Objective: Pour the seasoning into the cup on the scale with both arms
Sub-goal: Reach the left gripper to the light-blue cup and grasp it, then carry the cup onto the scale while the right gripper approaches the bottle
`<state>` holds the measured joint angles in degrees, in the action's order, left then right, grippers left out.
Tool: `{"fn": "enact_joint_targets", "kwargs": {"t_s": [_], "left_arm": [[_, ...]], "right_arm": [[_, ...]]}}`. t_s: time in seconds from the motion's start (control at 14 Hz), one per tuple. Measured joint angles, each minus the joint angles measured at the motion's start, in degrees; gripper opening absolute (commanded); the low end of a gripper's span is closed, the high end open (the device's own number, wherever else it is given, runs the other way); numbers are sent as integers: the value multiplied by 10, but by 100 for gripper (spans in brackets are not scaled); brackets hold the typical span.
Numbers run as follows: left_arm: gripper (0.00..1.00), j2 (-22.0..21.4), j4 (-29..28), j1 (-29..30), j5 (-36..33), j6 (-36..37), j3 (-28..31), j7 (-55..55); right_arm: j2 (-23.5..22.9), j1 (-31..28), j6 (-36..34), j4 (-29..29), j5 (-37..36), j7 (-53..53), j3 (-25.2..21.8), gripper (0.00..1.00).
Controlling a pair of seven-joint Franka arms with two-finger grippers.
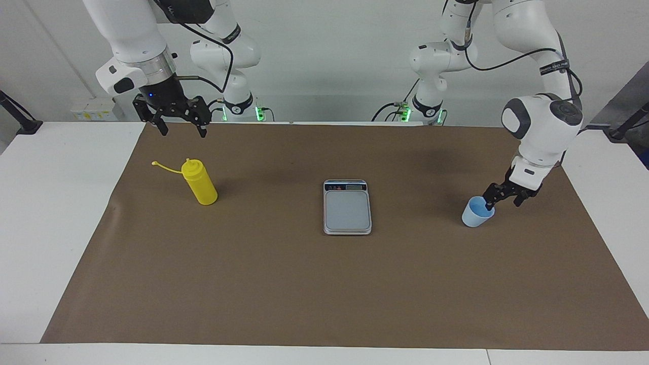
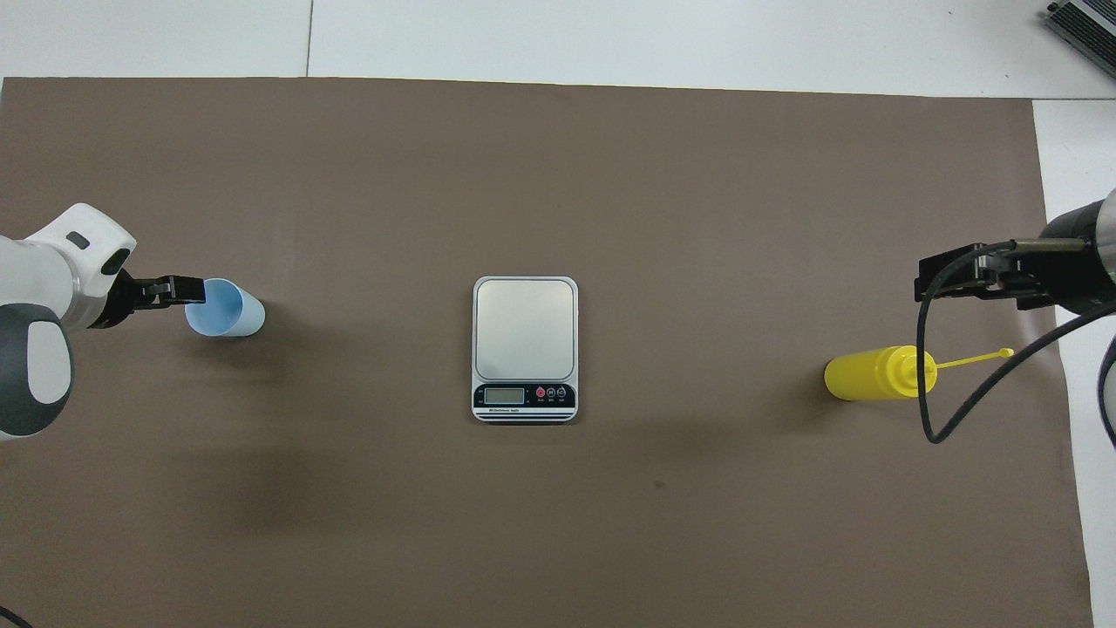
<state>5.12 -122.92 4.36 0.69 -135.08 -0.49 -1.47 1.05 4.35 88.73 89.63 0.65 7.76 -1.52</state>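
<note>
The pale blue cup needs to go on the scale (image 2: 525, 327) for the seasoning. My left gripper should next grab it by its rim (image 2: 208, 305) so it can go there.
The pale blue cup (image 1: 474, 217) (image 2: 231, 310) stands upright on the brown mat toward the left arm's end. My left gripper (image 1: 502, 203) (image 2: 187, 290) is low at the cup's rim and open; one fingertip (image 1: 489, 206) overlaps the rim and the other stays outside the cup. At the mat's middle the silver scale (image 1: 348, 210) (image 2: 525, 327) lies with a bare plate. Toward the right arm's end stands the yellow seasoning bottle (image 1: 201, 183) (image 2: 867, 373), its cap strand hanging off the nozzle. My right gripper (image 1: 183, 133) (image 2: 924, 283) hangs open in the air, waiting beside the bottle.
A brown mat (image 1: 304, 284) covers most of the white table (image 1: 61, 213). A black cable (image 2: 928, 401) loops down from the right arm over the bottle's nozzle in the overhead view.
</note>
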Motion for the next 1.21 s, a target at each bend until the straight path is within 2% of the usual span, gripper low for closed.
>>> {"fn": "enact_joint_targets", "kwargs": {"t_s": [0.28, 0.36, 0.43, 0.57, 1.0, 1.21], "left_arm": [[100, 2, -21, -1, 0, -11, -4, -11], [90, 2, -22, -1, 0, -11, -4, -12], [64, 2, -24, -1, 0, -11, -4, -12], [0, 2, -28, -1, 0, -11, -5, -14], [0, 2, -19, -12, 1, -8, -12, -36], [0, 0, 35, -23, 1, 62, -13, -40]], "right_arm": [[0, 0, 0, 0, 0, 0, 0, 100], [0, 0, 0, 0, 0, 0, 0, 100], [0, 0, 0, 0, 0, 0, 0, 100], [0, 0, 0, 0, 0, 0, 0, 100], [0, 0, 0, 0, 0, 0, 0, 100], [0, 0, 0, 0, 0, 0, 0, 100]]}}
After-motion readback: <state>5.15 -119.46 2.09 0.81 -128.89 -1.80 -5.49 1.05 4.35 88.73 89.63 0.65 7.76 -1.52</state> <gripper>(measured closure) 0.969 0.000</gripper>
